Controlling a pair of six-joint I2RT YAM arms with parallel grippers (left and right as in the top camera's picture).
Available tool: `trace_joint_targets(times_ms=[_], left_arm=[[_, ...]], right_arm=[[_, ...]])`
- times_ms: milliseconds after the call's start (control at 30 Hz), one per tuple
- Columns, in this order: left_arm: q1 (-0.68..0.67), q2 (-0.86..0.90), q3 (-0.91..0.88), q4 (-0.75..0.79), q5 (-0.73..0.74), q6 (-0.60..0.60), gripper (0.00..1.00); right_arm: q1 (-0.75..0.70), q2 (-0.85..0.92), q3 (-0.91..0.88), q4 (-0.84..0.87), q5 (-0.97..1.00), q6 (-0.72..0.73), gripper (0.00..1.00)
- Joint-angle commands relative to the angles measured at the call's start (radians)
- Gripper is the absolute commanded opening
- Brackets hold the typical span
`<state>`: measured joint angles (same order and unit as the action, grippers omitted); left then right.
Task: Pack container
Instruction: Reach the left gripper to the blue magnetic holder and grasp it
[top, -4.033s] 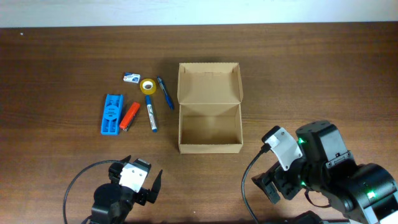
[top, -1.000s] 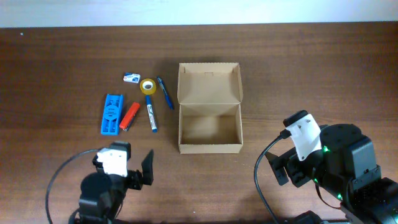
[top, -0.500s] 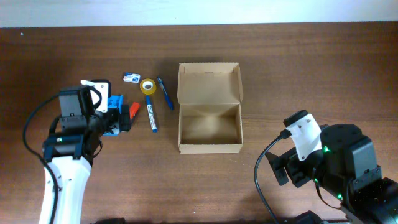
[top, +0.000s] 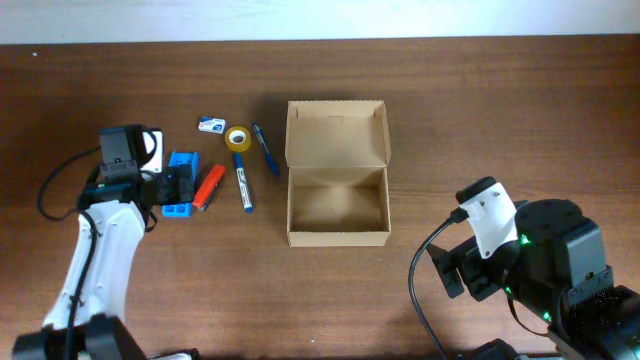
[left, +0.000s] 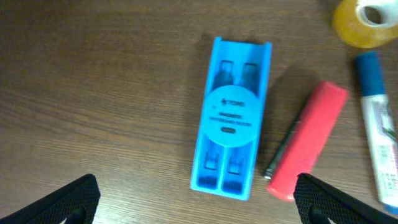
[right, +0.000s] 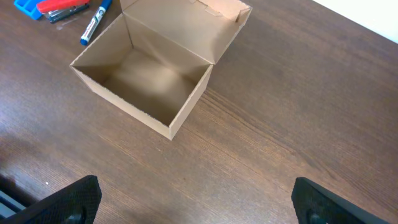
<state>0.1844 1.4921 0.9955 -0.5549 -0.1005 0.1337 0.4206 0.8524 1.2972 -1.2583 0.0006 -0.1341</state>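
Observation:
My left gripper grabs the blue plastic case (left: 233, 143) across its long sides near the middle next, keeping it level to pack it flat inside the container.
The container (top: 338, 238) is a tan cardboard box in the middle of the table, open, with its flap lid standing at the back and nothing inside. It also shows in the right wrist view (right: 189, 106). My left gripper (top: 178, 188) is open and hovers over a blue plastic case (left: 233, 143), its fingers (left: 202, 208) wide apart at the case's near end and not touching it. A red stapler (left: 308, 140) lies right of the case. My right gripper (top: 447, 272) is open and empty (right: 199, 202), to the front right of the container.
Left of the container lie a blue-capped marker (top: 243, 187), a blue pen (top: 265, 150), a yellow tape roll (top: 238, 139) and a small white eraser (top: 210, 125). The tape (left: 364, 22) and marker (left: 376, 124) show at the left wrist view's right edge.
My left arm has swung up from the table's front edge to above the blue case and settled slightly left and lower. The right arm has stayed still for the last second.

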Motion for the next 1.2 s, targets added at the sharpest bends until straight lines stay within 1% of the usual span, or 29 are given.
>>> trace_joint_targets(times_ms=[0, 67, 200, 333, 467, 667, 767, 833, 900, 933, 967, 1000, 1033, 1067, 1100, 1167], left_arm=[[0.017, 0.065, 0.022, 0.032, 0.033, 0.058, 1.0], [0.021, 0.124, 0.022, 0.073, 0.043, 0.063, 0.99], [0.021, 0.203, 0.022, 0.19, 0.124, 0.063, 1.0], [0.021, 0.261, 0.022, 0.303, 0.125, 0.071, 1.0], [0.021, 0.314, 0.022, 0.364, 0.147, 0.079, 0.99], [0.021, 0.363, 0.022, 0.375, 0.166, 0.078, 1.0], [0.021, 0.38, 0.022, 0.375, 0.205, 0.077, 1.0], [0.021, 0.403, 0.022, 0.36, 0.213, 0.077, 0.97], [0.021, 0.41, 0.022, 0.344, 0.212, 0.078, 0.96], [0.021, 0.41, 0.022, 0.341, 0.209, 0.077, 0.92], [0.021, 0.41, 0.022, 0.341, 0.209, 0.077, 0.8], [0.021, 0.41, 0.022, 0.338, 0.209, 0.077, 0.73], [0.021, 0.41, 0.022, 0.337, 0.208, 0.077, 0.61], [0.021, 0.41, 0.022, 0.336, 0.208, 0.077, 0.54], [0.021, 0.41, 0.022, 0.337, 0.208, 0.077, 0.49], [0.021, 0.41, 0.022, 0.334, 0.206, 0.077, 0.45]], right_arm=[[0.004, -0.002, 0.016, 0.001, 0.012, 0.001, 0.99], [0.004, -0.002, 0.016, 0.001, 0.012, 0.001, 0.99], [0.004, -0.002, 0.016, 0.001, 0.012, 0.001, 0.99], [0.004, -0.002, 0.016, 0.001, 0.012, 0.001, 0.99], [0.004, -0.002, 0.016, 0.001, 0.012, 0.001, 0.99], [0.004, -0.002, 0.016, 0.001, 0.012, 0.001, 0.99], [0.004, -0.002, 0.016, 0.001, 0.012, 0.001, 0.99], [0.004, -0.002, 0.016, 0.001, 0.012, 0.001, 0.99], [0.004, -0.002, 0.016, 0.001, 0.012, 0.001, 0.99], [0.004, -0.002, 0.016, 0.001, 0.012, 0.001, 0.99], [0.004, -0.002, 0.016, 0.001, 0.012, 0.001, 0.99], [0.004, -0.002, 0.016, 0.001, 0.012, 0.001, 0.99], [0.004, -0.002, 0.016, 0.001, 0.012, 0.001, 0.99], [0.004, -0.002, 0.016, 0.001, 0.012, 0.001, 0.99], [0.004, -0.002, 0.016, 0.001, 0.012, 0.001, 0.99], [0.004, -0.002, 0.016, 0.001, 0.012, 0.001, 0.99]])
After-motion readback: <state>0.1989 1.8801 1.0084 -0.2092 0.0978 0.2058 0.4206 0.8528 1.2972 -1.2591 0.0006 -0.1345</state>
